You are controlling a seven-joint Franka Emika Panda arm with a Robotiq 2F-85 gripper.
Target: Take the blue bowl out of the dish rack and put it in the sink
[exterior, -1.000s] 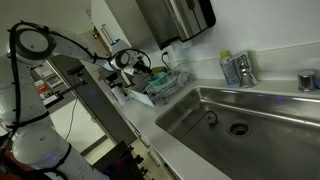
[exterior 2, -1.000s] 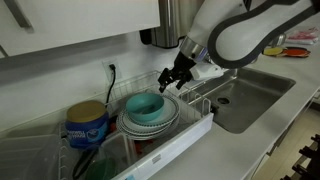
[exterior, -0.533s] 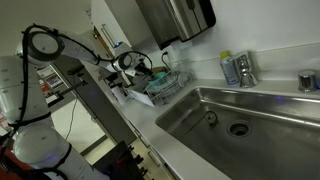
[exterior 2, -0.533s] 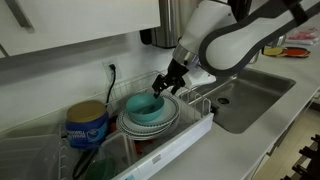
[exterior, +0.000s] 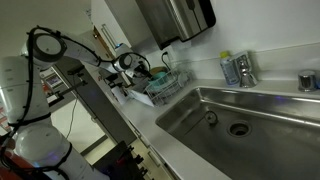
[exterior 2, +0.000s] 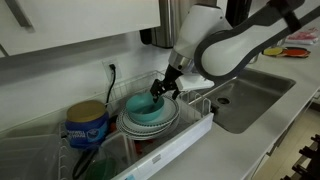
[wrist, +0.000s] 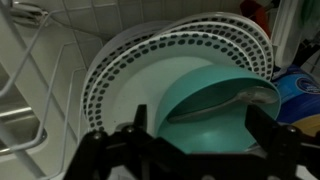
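My fingers stop above the bowl's rim point(exterior: 157, 71) point(wrist: 178, 106), which is between them. My gripper needs to go lower before it closes on the bowl.
The blue bowl point(exterior 2: 146, 108) point(wrist: 205, 105) is a teal shallow bowl leaning against patterned white plates point(wrist: 140, 65) inside the wire dish rack point(exterior 2: 190, 130). In the wrist view it fills the space between my two dark fingers. My gripper point(exterior 2: 160, 90) point(wrist: 200, 125) is open and hangs just over the bowl's rim; its fingers straddle the bowl without closing on it. The steel sink point(exterior 2: 250, 95) point(exterior: 250, 120) with its round drain point(exterior: 238, 128) lies beside the rack. In an exterior view the rack point(exterior: 162, 88) is small and far off.
A blue round tub point(exterior 2: 87, 125) stands in the rack next to the plates. A faucet point(exterior: 238, 68) and a bottle sit behind the sink. A dark appliance point(exterior: 180, 15) hangs on the wall. A cable and wall socket point(exterior 2: 110, 70) are behind the rack.
My gripper has moved down, from higher up to just over the blue bowl. The bowl has not moved.
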